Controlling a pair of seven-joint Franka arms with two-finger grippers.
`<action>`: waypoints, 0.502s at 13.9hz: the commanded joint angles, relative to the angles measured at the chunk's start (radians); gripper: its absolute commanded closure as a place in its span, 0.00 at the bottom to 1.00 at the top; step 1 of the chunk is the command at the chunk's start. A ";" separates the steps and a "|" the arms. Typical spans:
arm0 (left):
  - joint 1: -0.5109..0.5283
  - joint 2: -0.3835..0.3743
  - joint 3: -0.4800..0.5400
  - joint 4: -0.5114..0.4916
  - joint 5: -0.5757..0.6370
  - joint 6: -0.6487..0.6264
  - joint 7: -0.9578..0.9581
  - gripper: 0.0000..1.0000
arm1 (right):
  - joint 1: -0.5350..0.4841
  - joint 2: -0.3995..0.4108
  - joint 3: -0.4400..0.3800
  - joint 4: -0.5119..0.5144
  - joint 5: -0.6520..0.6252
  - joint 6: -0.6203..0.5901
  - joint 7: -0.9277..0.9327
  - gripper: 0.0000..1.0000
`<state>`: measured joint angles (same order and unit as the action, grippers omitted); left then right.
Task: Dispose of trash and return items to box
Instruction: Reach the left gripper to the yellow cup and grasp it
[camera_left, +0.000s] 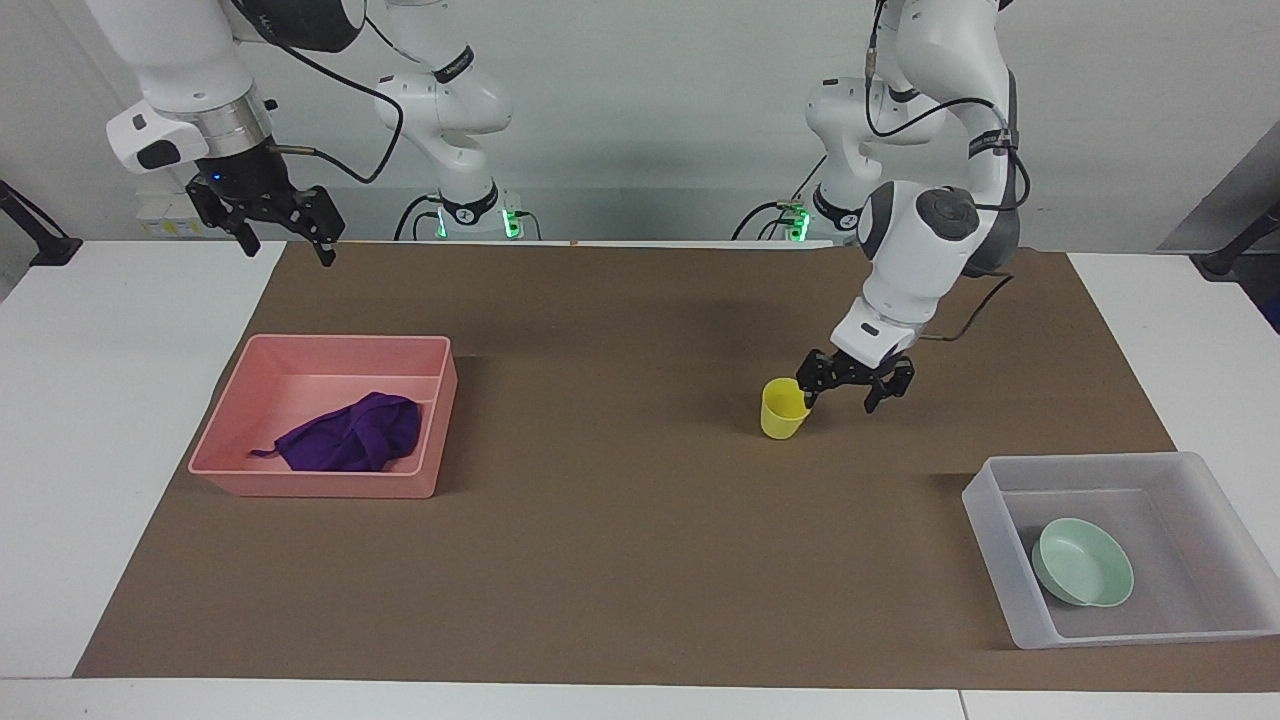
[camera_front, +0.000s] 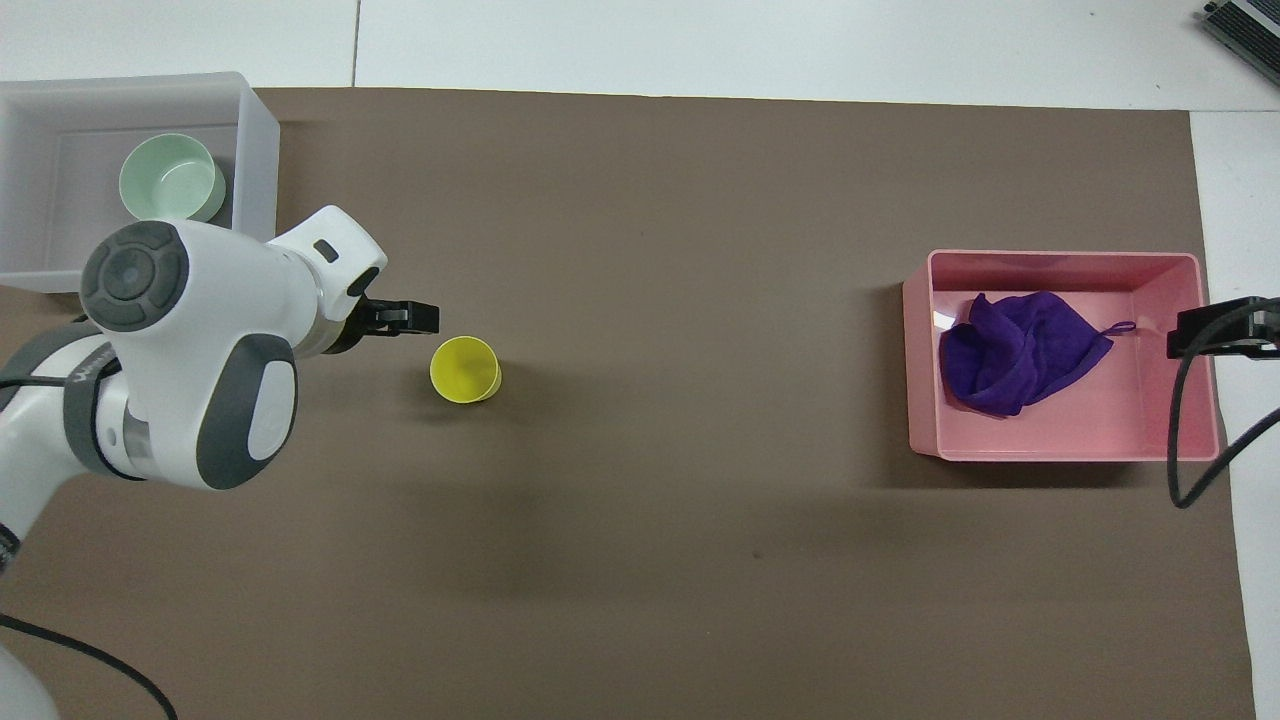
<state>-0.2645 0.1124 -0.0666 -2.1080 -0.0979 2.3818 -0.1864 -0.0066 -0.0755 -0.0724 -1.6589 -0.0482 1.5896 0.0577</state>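
Note:
The yellow cup needs to go back in the box, so my left gripper will grab it by its rim (camera_front: 437, 352) next.
The yellow cup (camera_left: 785, 408) stands upright mid-mat and also shows in the overhead view (camera_front: 465, 369). My left gripper (camera_left: 843, 398) is open and empty, low beside the cup on the side toward the left arm's end, with one finger close to the rim; it shows in the overhead view (camera_front: 420, 318) too. The mint-green bowl (camera_left: 1085, 562) lies in the translucent box (camera_left: 1090, 461). The purple cloth (camera_left: 350, 435) lies bunched in the pink bin (camera_left: 320, 487). My right gripper (camera_left: 286, 248) is open and empty, raised high above the table edge by the pink bin.
The brown mat (camera_left: 600, 520) covers most of the white table. The box (camera_front: 258, 180) sits at the left arm's end and the pink bin (camera_front: 1060, 262) at the right arm's end. A black cable hangs from the right arm beside the pink bin.

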 joint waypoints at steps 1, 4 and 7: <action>-0.030 -0.040 0.018 -0.102 0.017 0.091 -0.021 0.00 | -0.007 -0.013 0.006 -0.036 0.043 0.032 0.011 0.00; -0.056 -0.013 0.018 -0.115 0.017 0.120 -0.021 0.03 | 0.011 0.005 0.013 0.001 0.033 -0.043 -0.007 0.00; -0.056 -0.011 0.016 -0.122 0.017 0.129 -0.021 0.82 | 0.016 -0.024 0.013 -0.053 0.044 -0.040 0.008 0.00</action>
<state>-0.3029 0.1146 -0.0664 -2.2041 -0.0979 2.4813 -0.1894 0.0057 -0.0749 -0.0612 -1.6748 -0.0207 1.5573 0.0571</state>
